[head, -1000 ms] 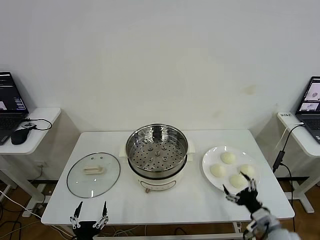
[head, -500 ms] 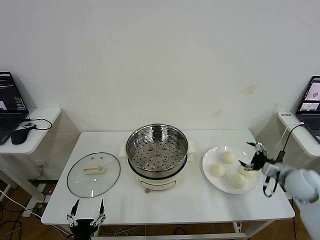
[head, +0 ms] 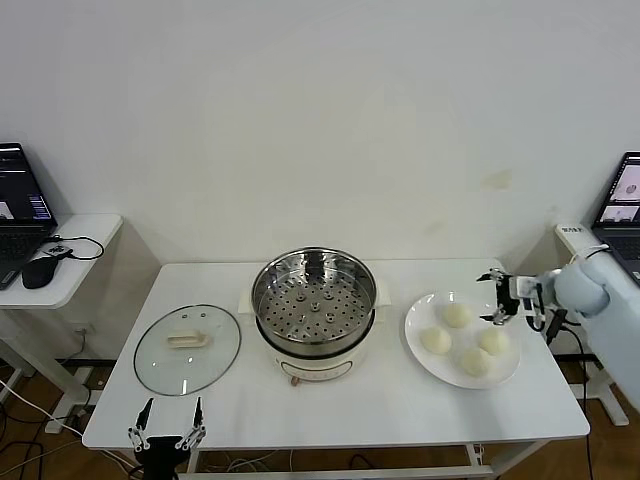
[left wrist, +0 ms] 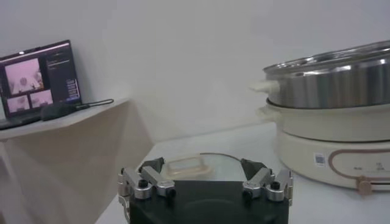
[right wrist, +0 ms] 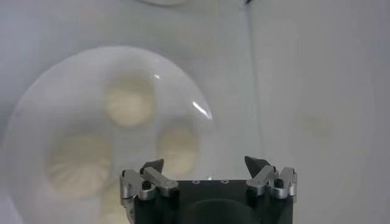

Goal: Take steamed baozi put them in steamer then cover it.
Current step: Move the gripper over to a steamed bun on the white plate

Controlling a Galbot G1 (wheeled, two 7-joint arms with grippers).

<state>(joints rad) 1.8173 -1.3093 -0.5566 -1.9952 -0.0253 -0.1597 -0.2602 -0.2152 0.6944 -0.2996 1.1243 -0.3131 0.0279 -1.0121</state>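
Observation:
The robot's right gripper will load the steamer (head: 313,310), so next it will grab the baozi at the back of the plate by its rounded sides.
Several cream-white steamed baozi (head: 456,315) lie on a flat white plate (head: 425,312) at the table's right. The shiny steel steamer (head: 313,310) stands uncovered in the middle on its cream base, with nothing on its perforated tray. Its glass lid (head: 187,348) lies flat to the left. My right gripper (head: 500,297) hovers open over the plate's far right rim. In the right wrist view that gripper (right wrist: 204,163) is above the plate (right wrist: 61,91), and a baozi (right wrist: 178,149) lies just off its jaws. My left gripper (head: 168,425) hangs open off the front edge, near the lid (left wrist: 183,165).
The white table (head: 400,405) has bare room in front of the steamer. Side tables with laptops flank it on the left (head: 18,205) and on the right (head: 622,205). A black cable (head: 558,318) hangs off the right edge beside my right arm.
My right gripper swung from the table's front right edge up and back to the plate's far right rim. My left gripper moved slightly left.

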